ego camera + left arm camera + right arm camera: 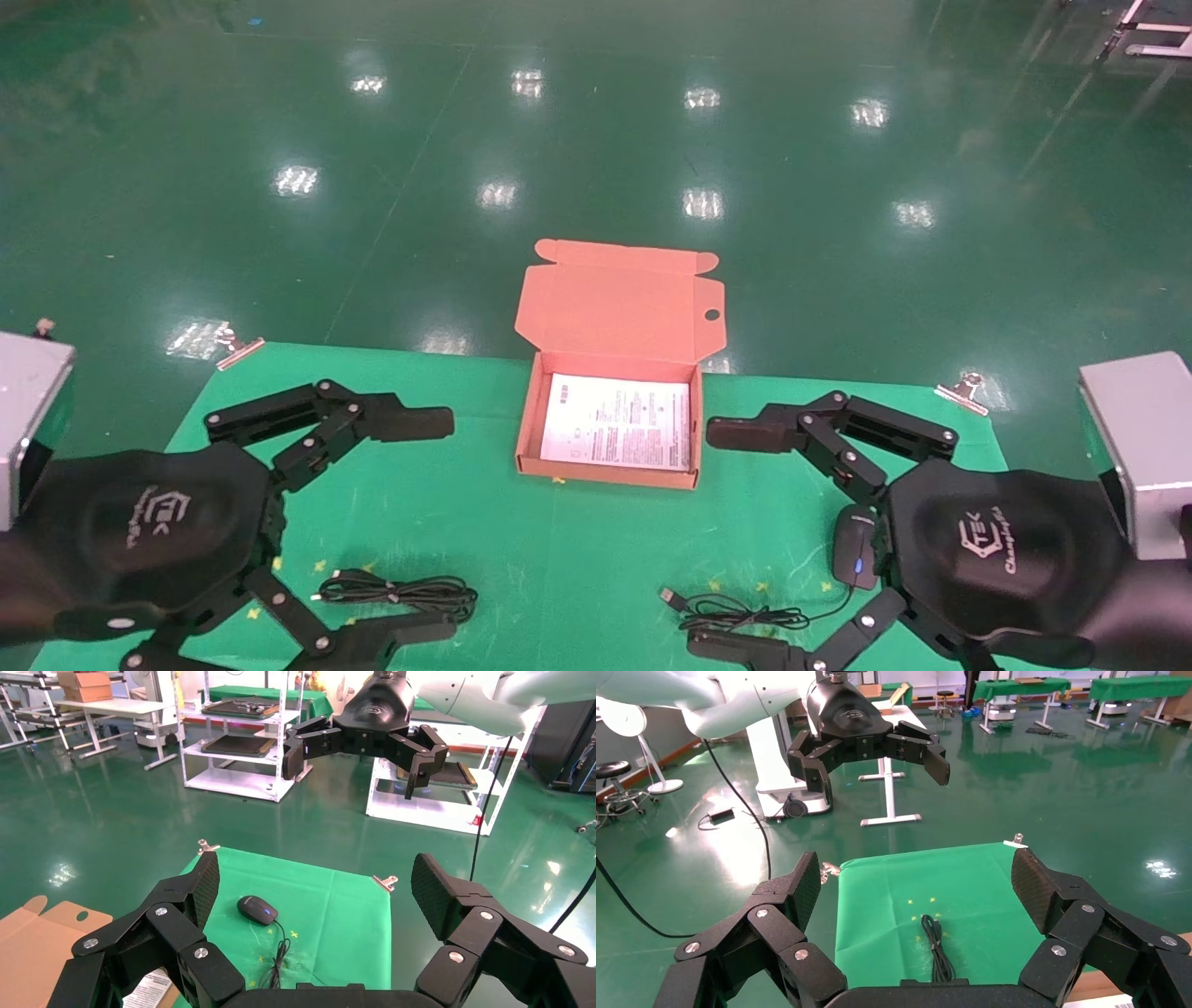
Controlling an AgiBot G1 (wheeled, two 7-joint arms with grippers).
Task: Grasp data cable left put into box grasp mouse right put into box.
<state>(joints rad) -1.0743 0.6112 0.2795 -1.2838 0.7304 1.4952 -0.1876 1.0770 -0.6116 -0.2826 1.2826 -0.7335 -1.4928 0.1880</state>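
Note:
The mouse's cord fans into slack loops, so my right gripper should next grab the tied middle of its cord (762, 615) to put the mouse into the box.
The orange-brown box (605, 477) stands open at the table's middle, its flap lid (619, 303) up at the back and a white printed sheet inside. The black data cable (396, 590) lies bundled at the front left; it also shows in the right wrist view (935, 948). The black mouse (855, 545) lies at the front right with its cord (736, 613) and USB plug beside it; it also shows in the left wrist view (256, 910). My left gripper (419, 527) hovers open above the cable. My right gripper (722, 539) hovers open high above the table.
A green cloth (577, 559) covers the table, held by metal clips (237, 349) at its far corners. Grey parts of my own arms show at the left and right edges. Green floor lies beyond the table's far edge.

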